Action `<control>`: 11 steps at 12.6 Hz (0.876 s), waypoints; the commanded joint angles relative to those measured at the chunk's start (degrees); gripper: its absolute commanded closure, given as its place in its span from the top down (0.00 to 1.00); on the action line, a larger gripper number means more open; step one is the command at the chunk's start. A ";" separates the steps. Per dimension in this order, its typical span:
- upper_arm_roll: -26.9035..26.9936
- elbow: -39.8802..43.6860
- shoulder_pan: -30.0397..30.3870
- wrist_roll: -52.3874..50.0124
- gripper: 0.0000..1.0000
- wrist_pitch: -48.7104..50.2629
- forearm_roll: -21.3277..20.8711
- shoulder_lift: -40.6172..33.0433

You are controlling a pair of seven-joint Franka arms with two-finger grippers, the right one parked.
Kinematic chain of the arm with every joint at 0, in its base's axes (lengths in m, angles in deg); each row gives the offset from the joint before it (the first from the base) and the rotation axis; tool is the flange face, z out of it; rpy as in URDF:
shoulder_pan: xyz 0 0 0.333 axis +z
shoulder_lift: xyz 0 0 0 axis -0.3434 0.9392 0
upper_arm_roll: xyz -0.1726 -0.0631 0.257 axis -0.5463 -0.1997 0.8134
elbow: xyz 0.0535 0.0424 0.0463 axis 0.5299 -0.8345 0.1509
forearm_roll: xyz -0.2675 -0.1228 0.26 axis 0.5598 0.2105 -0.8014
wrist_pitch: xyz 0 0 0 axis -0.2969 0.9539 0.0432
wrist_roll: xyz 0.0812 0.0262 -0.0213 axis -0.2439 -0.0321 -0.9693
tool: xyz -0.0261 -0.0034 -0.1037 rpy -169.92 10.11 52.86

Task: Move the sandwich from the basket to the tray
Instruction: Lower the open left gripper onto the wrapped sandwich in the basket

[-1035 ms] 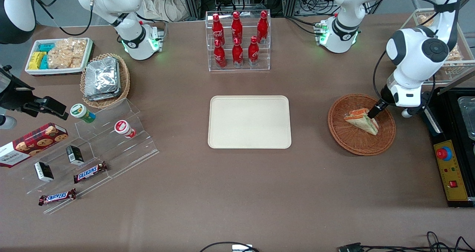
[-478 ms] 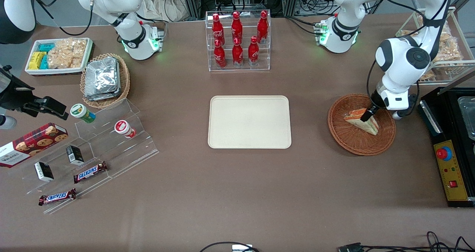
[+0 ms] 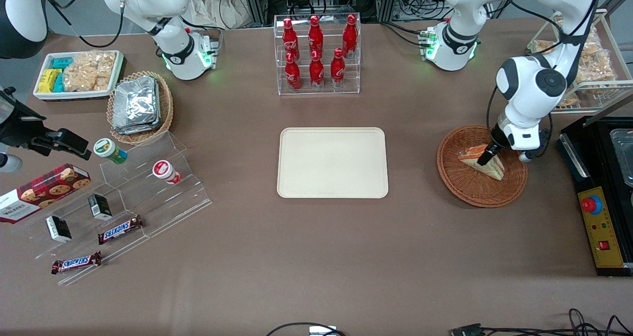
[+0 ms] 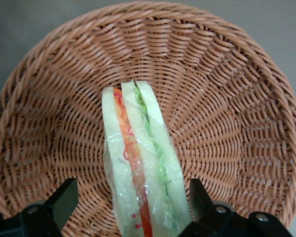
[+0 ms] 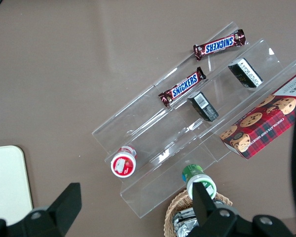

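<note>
My gripper grabs the sandwich's wide end [image 3: 493, 168] next, to move it to the tray [image 3: 333, 163].
The sandwich [image 3: 496, 168] is a clear-wrapped wedge with orange and green filling, lying in the round reddish-brown basket [image 3: 457, 187] toward the working arm's end of the table. My gripper [image 3: 487, 156] hangs low over the sandwich, open. In the left wrist view the sandwich [image 4: 138, 163] lies on edge on the woven basket [image 4: 227, 98], and the gripper [image 4: 132, 200] straddles its wide end. One of the black fingers [image 4: 65, 200] stands on each side, a gap apart from the wrap. The cream tray [image 3: 332, 163] sits bare at mid-table.
A rack of red cola bottles [image 3: 316, 54] stands farther from the camera than the tray. A black control box with a red button [image 3: 601, 222] lies beside the basket. An acrylic stand with snacks [image 3: 123, 197], a tan basket of foil packets [image 3: 140, 106] and a white snack tray [image 3: 79, 73] lie toward the parked arm's end.
The working arm has lowered the gripper over the sandwich. The sandwich has not moved.
</note>
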 commanded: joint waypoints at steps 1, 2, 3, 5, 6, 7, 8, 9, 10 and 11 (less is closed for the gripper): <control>-0.13 -0.68 -0.04 -1.31 0.80 -2.73 0.27 1.24; -0.05 -0.68 -0.04 -1.31 0.51 -2.64 0.10 1.33; -0.05 -0.68 -0.12 -1.14 0.30 -2.64 0.09 1.25; -0.13 -0.33 -0.12 -0.35 0.06 -1.94 0.01 0.11; -0.13 0.19 -0.12 -0.26 0.04 -0.63 -0.08 -1.64; -0.13 0.90 -0.21 0.79 0.04 2.86 -0.78 -3.74; -0.66 1.60 -0.21 4.45 0.04 6.55 -0.78 -5.68; -1.01 2.48 -0.21 7.71 0.04 9.28 -0.70 -7.52; -1.10 3.09 -0.21 10.01 0.04 11.66 -0.70 -8.85; -2.15 3.88 -0.21 12.73 0.04 13.77 -0.70 -9.64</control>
